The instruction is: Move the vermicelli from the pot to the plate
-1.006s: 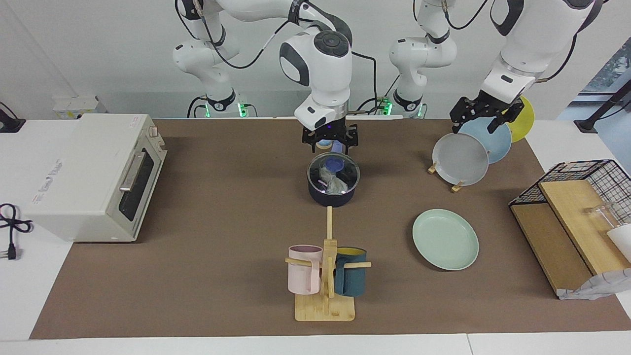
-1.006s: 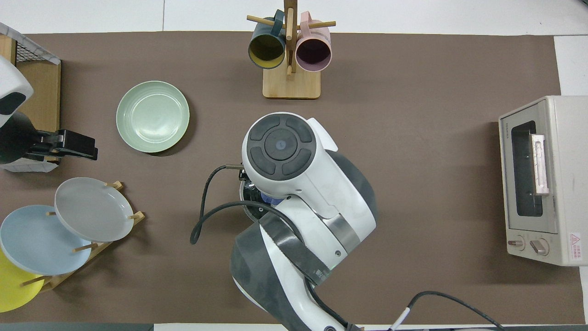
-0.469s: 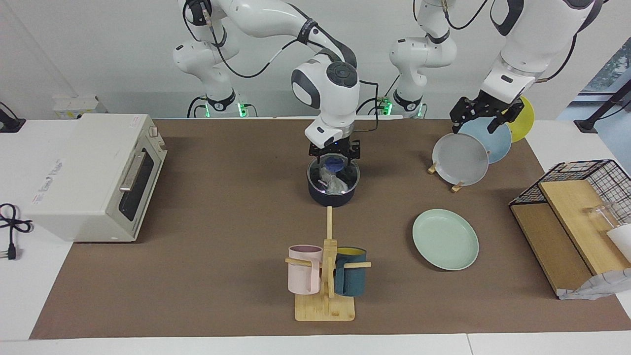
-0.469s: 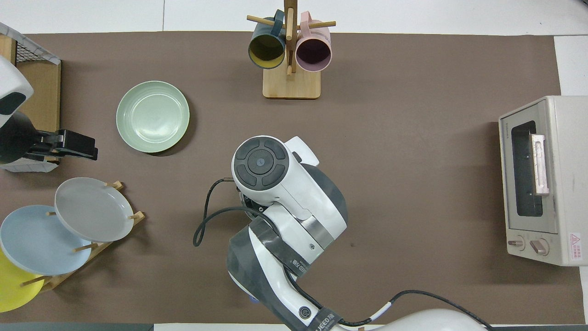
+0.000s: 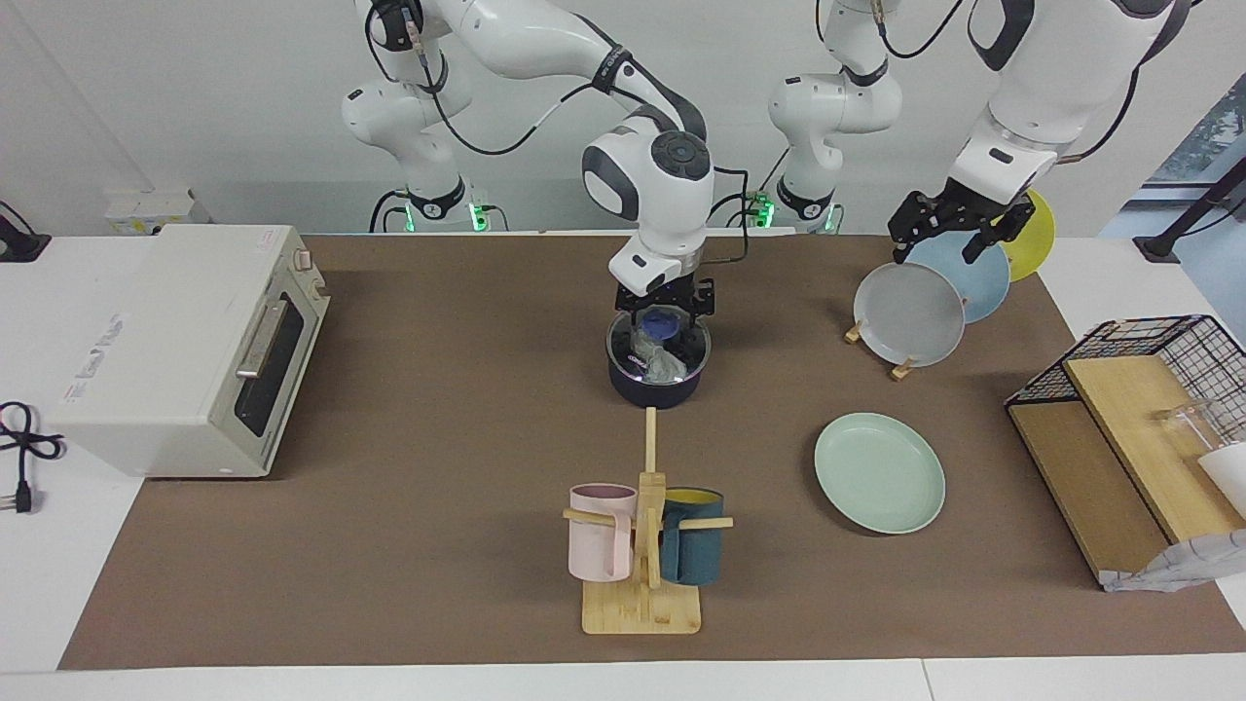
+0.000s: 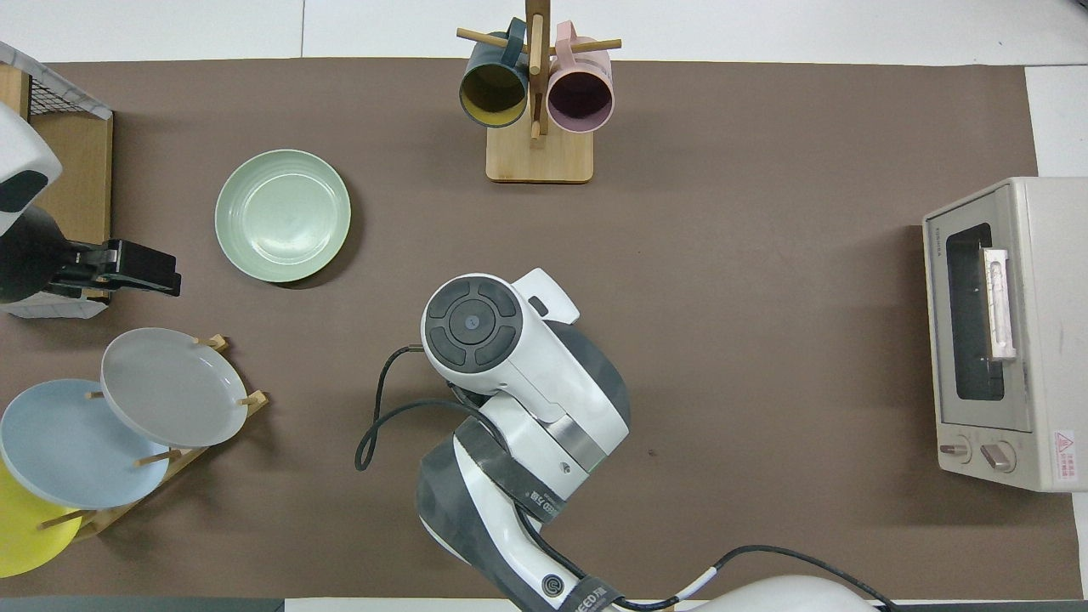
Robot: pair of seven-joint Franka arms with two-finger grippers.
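Observation:
I should next use my right gripper to hold the round glass lid on the pot by its blue knob [image 5: 662, 320], because the lid is too wide for the fingers.
The dark navy pot [image 5: 654, 387] stands mid-table with a round glass lid [image 5: 681, 349] on it. Whitish vermicelli [image 5: 660, 363] shows through the glass. My right gripper [image 5: 663, 315] is down at the lid, open, its fingers on either side of the blue knob [image 5: 662, 320]. In the overhead view the right arm [image 6: 510, 357] hides the pot and lid. The mint-green plate [image 5: 879, 472] [image 6: 282, 215] lies empty toward the left arm's end, farther from the robots than the pot. My left gripper [image 5: 959, 229] [image 6: 144, 268] waits, open, above the table beside the plate rack.
A rack [image 5: 910, 313] holds grey, light blue and yellow plates [image 6: 170, 387]. A mug tree [image 5: 642, 545] [image 6: 537, 102] stands farther from the robots than the pot. A toaster oven [image 5: 185, 346] [image 6: 1003, 331] is at the right arm's end, a wire basket with boards [image 5: 1129, 419] at the left arm's.
My right gripper has come down from above the pot to the lid's knob. The left arm, pot and plate have not moved.

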